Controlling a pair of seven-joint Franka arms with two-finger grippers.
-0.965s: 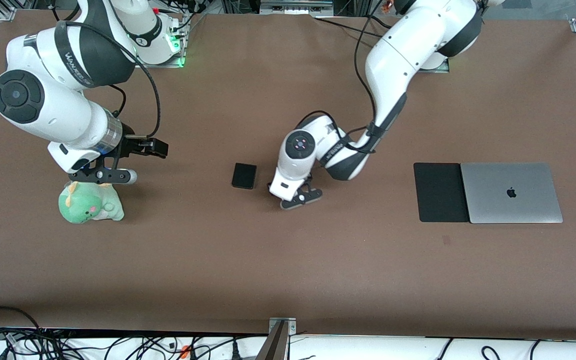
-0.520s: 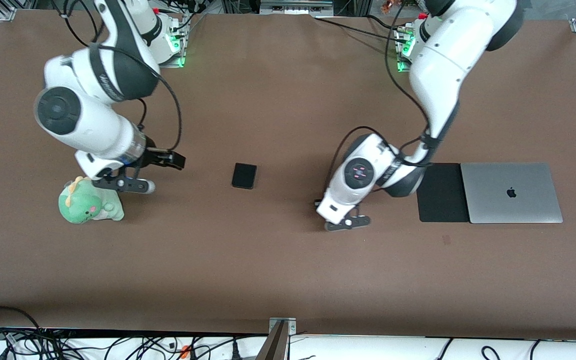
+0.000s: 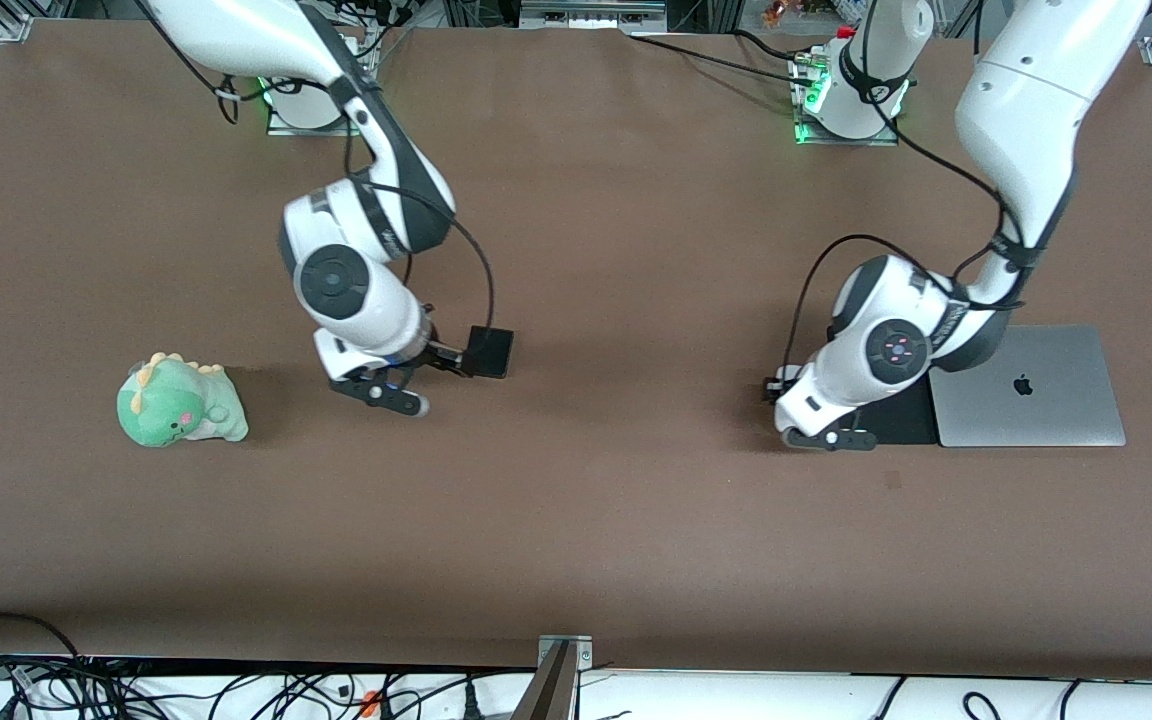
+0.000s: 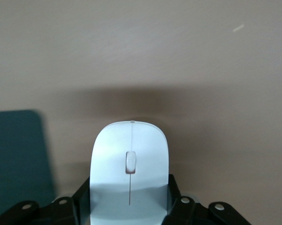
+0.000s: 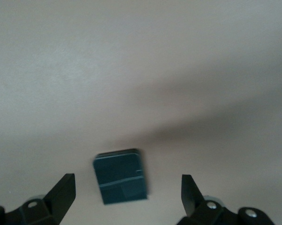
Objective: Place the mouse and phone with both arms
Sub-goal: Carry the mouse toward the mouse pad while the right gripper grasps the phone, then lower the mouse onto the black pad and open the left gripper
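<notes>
The phone lies flat and only its narrow width fits my fingers, so my right gripper will grab its long sides next.
My left gripper is shut on the white mouse. It holds the mouse low over the brown table, at the edge of the black mouse pad that faces the right arm's end. In the front view the hand hides the mouse. The pad's corner also shows in the left wrist view. My right gripper is open. It hangs beside the black phone, which lies flat at the table's middle. In the right wrist view the phone lies between the spread fingers, untouched.
A closed silver laptop lies against the mouse pad, toward the left arm's end. A green plush dinosaur sits toward the right arm's end. Cables hang along the table's front edge.
My left arm has carried the mouse from beside the phone to the mouse pad's edge. My right arm has swung from over the plush dinosaur to the phone.
</notes>
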